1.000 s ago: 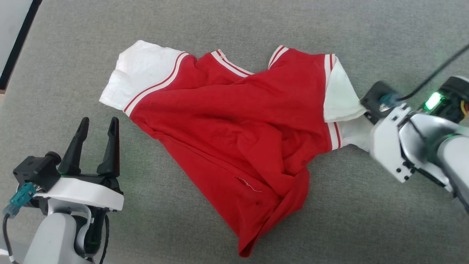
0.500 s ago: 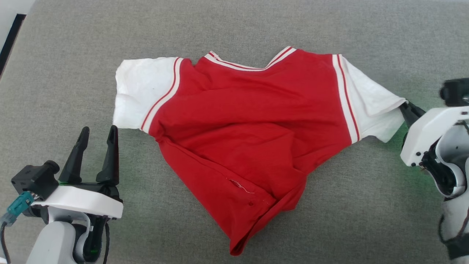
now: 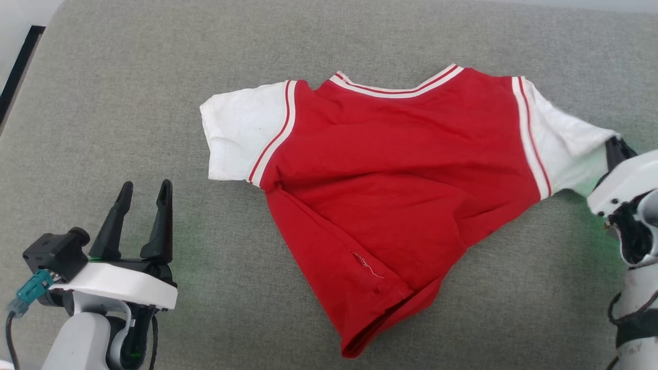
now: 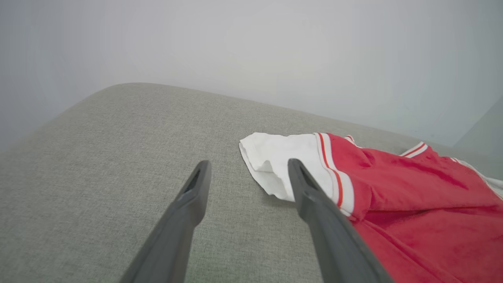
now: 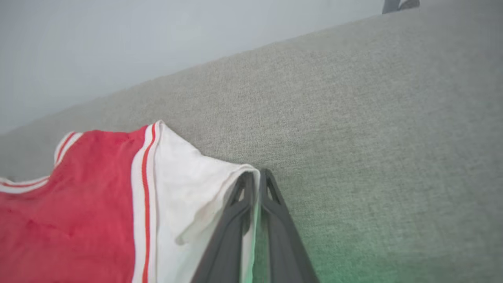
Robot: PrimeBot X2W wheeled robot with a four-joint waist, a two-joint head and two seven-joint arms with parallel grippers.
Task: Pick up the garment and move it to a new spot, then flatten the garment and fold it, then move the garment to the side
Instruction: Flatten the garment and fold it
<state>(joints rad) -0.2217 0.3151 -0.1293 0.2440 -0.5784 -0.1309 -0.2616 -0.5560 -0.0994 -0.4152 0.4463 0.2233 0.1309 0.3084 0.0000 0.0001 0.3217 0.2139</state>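
The open edge of the white sleeve curls up while the red body point(image 3: 401, 148) lies wrinkled and folded over at the bottom. My left gripper should pinch the garment by that sleeve edge point(image 3: 207, 141) next.
The garment point(image 3: 401, 174), a red jersey shirt with white sleeves and striped trim, lies spread on the grey cloth surface point(image 3: 103, 128), its lower body bunched toward a point at the front. No black characters show. My right gripper point(image 3: 614, 149) is shut on the edge of the right white sleeve point(image 5: 196, 196), which is pulled taut; the sleeve hem sits pinched between the two fingers point(image 5: 255, 177). My left gripper point(image 3: 144, 187) stands open at the lower left, apart from the shirt. The left white sleeve point(image 4: 275, 161) lies just ahead and right of its fingers point(image 4: 245, 167).
The grey cloth surface stretches around the shirt on all sides. A dark strip and pale floor point(image 3: 20, 56) mark its edge at the upper left. A pale wall point(image 4: 275, 47) rises behind the far edge.
The right gripper has dragged the right sleeve outward to the right, unfolding it and spreading the shirt's shoulders flat. The head camera has shifted too. The left gripper has stayed open in place.
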